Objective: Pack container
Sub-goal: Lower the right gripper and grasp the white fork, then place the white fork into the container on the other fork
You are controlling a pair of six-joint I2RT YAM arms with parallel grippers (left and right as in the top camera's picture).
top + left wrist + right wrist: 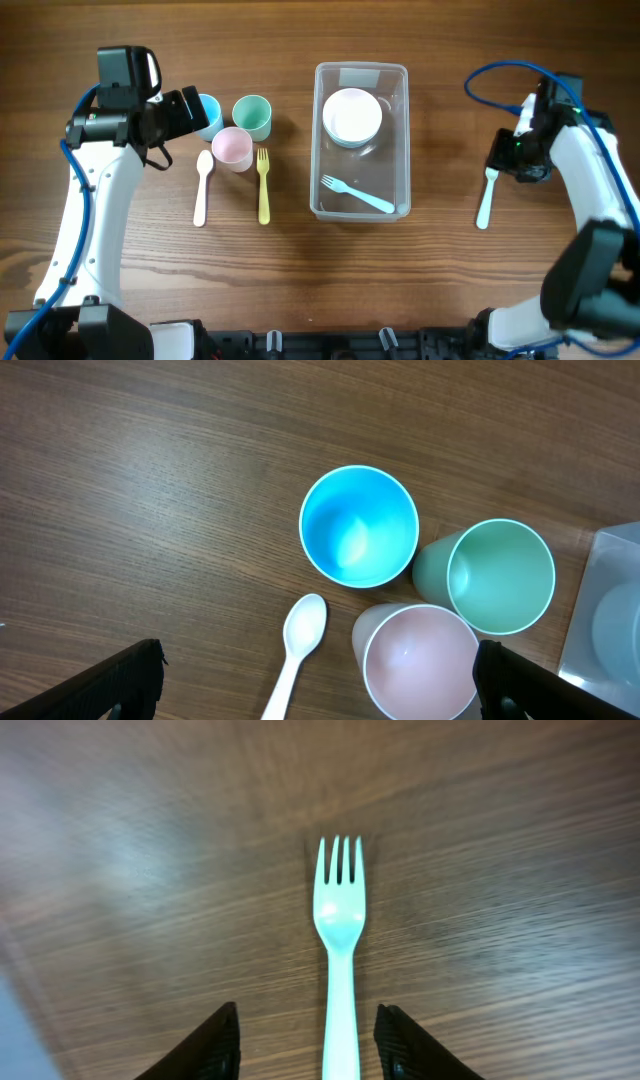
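The light blue fork should lie flat in the container [404,140], so my right gripper needs to grab it across its handle near the head. Both ends of the fork will then stay free.
The clear rectangular container [404,140] stands mid-table; its corner shows in the left wrist view [608,560]. It holds a pale round bowl [352,116] and a light blue fork [357,194]. My left gripper [188,112] is open wide and empty above a blue cup [359,525], a green cup [500,575], a pink cup [420,660] and a pale spoon [300,635]. My right gripper [306,1045] is open, with its fingers on either side of the handle of a light green fork [339,920] lying on the table [486,198].
A yellow fork [264,186] lies right of the pale spoon [202,187], between the cups and the container. The three cups stand close together at the upper left. A blue cable [500,72] loops above the right arm.
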